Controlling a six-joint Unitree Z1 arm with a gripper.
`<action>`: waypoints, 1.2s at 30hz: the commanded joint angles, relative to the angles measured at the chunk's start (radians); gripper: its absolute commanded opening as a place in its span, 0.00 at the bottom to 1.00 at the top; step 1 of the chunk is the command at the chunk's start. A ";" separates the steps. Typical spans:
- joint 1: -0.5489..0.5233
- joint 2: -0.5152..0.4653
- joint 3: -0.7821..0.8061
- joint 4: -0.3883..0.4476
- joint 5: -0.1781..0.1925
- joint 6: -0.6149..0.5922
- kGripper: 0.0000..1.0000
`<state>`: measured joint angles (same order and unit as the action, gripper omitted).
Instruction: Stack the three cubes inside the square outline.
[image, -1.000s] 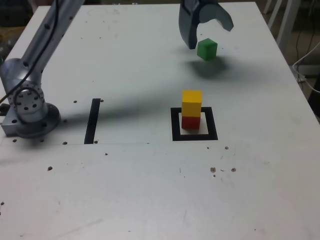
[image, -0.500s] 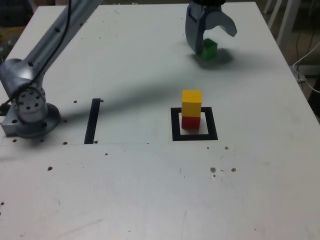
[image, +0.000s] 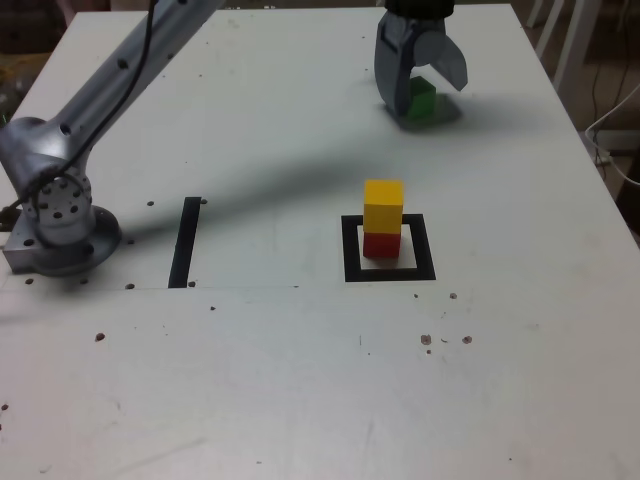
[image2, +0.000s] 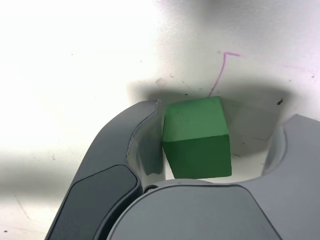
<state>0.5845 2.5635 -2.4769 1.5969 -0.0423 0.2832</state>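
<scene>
My gripper should next grab the green cube (image: 424, 97) by its opposite sides, to put it on top of the stack in the square outline.
The green cube (image: 424, 97) rests on the white table at the back, right of centre, in the exterior view. My gripper (image: 425, 98) is lowered around it, open. In the wrist view the green cube (image2: 197, 137) sits between the fingers of my gripper (image2: 222, 115): one finger (image2: 145, 130) touches its side, while the other finger (image2: 292, 145) stands a gap away. A yellow cube (image: 383, 205) is stacked on a red cube (image: 380, 244) inside the square outline (image: 350, 252) of black tape near the table's middle.
The arm's base (image: 60, 220) stands at the exterior view's left, with its link stretching across the back of the table. A straight black tape strip (image: 185, 240) lies beside the base. The table's right edge (image: 600, 170) runs several cube widths from the green cube.
My gripper has come down and shifted slightly right until its fingers straddle the green cube. Its jaws have narrowed, and one finger now touches the cube. The stack has not moved.
</scene>
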 joint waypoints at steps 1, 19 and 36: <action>0.001 0.004 -0.003 0.028 0.001 0.002 0.28; -0.005 0.000 0.006 0.036 0.002 0.009 0.28; -0.180 -0.280 0.295 0.028 0.044 -0.009 0.28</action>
<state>0.4285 2.3525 -2.2131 1.5996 0.0000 0.2832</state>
